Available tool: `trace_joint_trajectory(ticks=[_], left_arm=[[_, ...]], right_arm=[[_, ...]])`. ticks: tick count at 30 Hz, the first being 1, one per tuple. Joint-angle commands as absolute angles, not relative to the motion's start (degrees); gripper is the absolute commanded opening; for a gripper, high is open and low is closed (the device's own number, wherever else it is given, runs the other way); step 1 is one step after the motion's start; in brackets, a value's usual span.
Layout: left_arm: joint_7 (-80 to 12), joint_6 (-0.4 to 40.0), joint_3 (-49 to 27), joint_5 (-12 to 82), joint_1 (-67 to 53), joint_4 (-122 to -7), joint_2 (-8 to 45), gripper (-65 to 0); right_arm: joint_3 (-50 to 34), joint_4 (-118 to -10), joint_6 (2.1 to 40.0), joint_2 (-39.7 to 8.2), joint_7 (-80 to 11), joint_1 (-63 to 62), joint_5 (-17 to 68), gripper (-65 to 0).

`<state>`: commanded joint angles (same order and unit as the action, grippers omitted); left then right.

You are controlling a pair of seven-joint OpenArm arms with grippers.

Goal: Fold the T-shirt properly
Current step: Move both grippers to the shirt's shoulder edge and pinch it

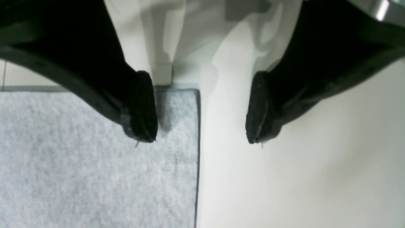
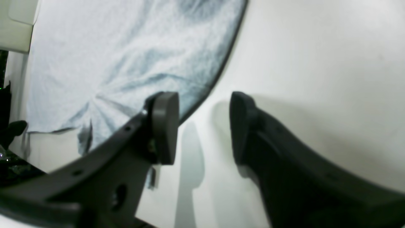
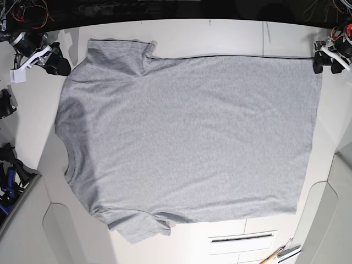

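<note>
The table between the gripper's fingers is bare, and they are short of the sleeve edge (image 3: pixel 73 70) (image 2: pixel 206 88). My right gripper isn't ready to close on the sleeve yet and needs to first move about 5 cm across, over the sleeve edge, and about 2 cm down.
The heather-grey T-shirt (image 3: pixel 187 137) lies spread flat on the white table (image 3: pixel 220 36), plain side up, with the neck at the left and the hem at the right. My left gripper (image 3: pixel 320 61) is at the shirt's far right hem corner. In the left wrist view the left gripper (image 1: pixel 201 126) is open, one finger over the shirt's corner (image 1: pixel 95 158) and one over bare table. My right gripper (image 3: pixel 55 63) is by the far left sleeve. In the right wrist view the right gripper (image 2: pixel 202 129) is open and empty beside the shirt's edge (image 2: pixel 110 63).
Cables and hardware (image 3: pixel 11 165) crowd the table's left edge. A screwdriver-like tool (image 3: pixel 280 254) lies at the front right, beside a slot (image 3: pixel 242 238) in the table. Raised pale panels (image 3: pixel 330 220) flank the front corners.
</note>
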<state>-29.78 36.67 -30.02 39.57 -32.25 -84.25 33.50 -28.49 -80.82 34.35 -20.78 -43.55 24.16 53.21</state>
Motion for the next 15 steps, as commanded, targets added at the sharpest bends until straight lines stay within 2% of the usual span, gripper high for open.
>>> trace_joint_trajectory(ticks=[8,15], left_arm=[[-29.76,38.39,-25.36,41.23,-32.23,-84.25,33.47,-17.7],[-29.39,38.39,-24.67,41.15,-32.23,-84.25,33.34,-18.0]], right_arm=[[-20.84,-80.84,34.33,-20.75,-43.53,24.14,53.12,-38.0],[-20.71,-80.9,34.54,-18.11,-43.53,24.14,52.93,-38.9]])
